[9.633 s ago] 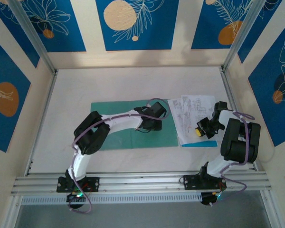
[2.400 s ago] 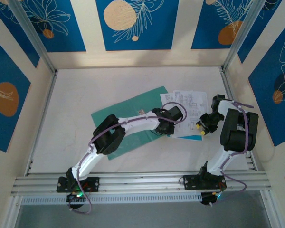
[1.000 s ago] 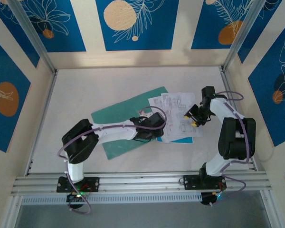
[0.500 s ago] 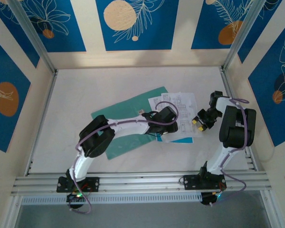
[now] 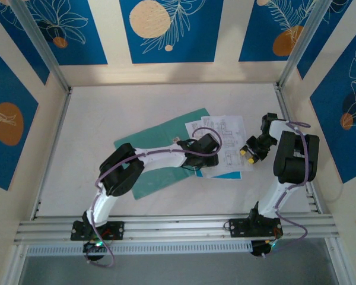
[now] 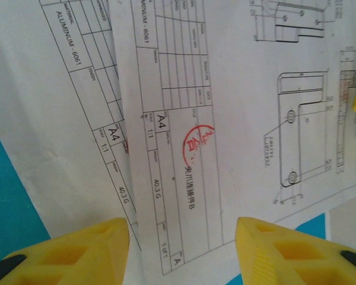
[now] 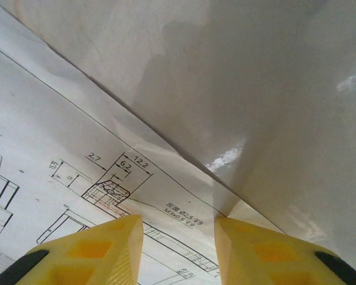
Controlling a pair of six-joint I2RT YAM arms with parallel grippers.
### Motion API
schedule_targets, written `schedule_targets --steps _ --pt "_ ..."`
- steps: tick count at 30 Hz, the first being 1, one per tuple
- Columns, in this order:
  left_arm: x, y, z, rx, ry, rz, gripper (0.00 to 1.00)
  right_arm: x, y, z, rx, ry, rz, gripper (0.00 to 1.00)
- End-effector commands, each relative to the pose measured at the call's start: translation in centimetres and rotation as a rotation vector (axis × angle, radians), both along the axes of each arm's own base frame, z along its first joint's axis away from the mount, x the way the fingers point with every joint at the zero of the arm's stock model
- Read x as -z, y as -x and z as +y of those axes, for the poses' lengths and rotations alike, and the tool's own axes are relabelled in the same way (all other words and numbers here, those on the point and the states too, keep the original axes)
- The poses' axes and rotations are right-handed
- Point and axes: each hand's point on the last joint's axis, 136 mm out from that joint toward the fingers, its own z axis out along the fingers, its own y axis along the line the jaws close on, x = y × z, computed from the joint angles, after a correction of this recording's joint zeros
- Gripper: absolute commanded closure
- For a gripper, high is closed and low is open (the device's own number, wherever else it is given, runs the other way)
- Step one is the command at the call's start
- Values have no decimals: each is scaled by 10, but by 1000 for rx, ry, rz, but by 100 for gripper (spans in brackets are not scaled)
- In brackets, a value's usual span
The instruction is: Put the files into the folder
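The right gripper is already at the sheet's opposite edge, so the left gripper needs to pinch the top sheet's title-block edge.
The files are white sheets with drawings, fanned on the table with a light-blue edge at the near side. They overlap the right end of the tilted teal-green folder, which lies open. My left gripper hangs open over the sheets' left part; in the left wrist view its yellow fingers straddle printed title blocks. At the sheets' right edge my right gripper is open. In the right wrist view its gripper spans a paper edge, with bare table beyond.
The white table has open room at the left and back. Blue-and-cream walls enclose it, with metal posts at the back corners. An aluminium rail runs along the near edge by the arm bases.
Over the last second my left gripper moved right, onto the sheets. My right gripper drew right and nearer, to the sheets' right edge. Since half a second ago almost nothing has shifted.
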Motion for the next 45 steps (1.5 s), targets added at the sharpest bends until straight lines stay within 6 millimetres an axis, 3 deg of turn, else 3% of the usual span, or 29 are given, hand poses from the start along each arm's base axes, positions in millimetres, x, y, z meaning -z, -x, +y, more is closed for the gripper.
schedule_targets --steps 1,9,20,34,36,38,40,45 --pt "17 -3 3 13 -33 5 50 12 8 2 -29 12 57 61" --pt "15 -4 -7 36 23 -16 53 16 9 6 -42 11 69 61" --pt "-13 -5 -7 36 86 -81 62 18 10 7 -45 12 73 61" --pt "-10 -4 -3 40 60 -79 91 12 9 7 -42 13 59 63" --pt "-10 -4 -1 36 47 -82 100 11 8 7 -38 11 52 63" --pt "-14 -4 4 26 31 -86 100 5 3 9 -35 1 12 62" --pt "-18 -3 14 10 11 -89 100 -11 -6 16 -46 -27 -77 53" --pt "-35 0 47 -44 28 -86 100 -73 -20 35 -92 -57 -323 35"
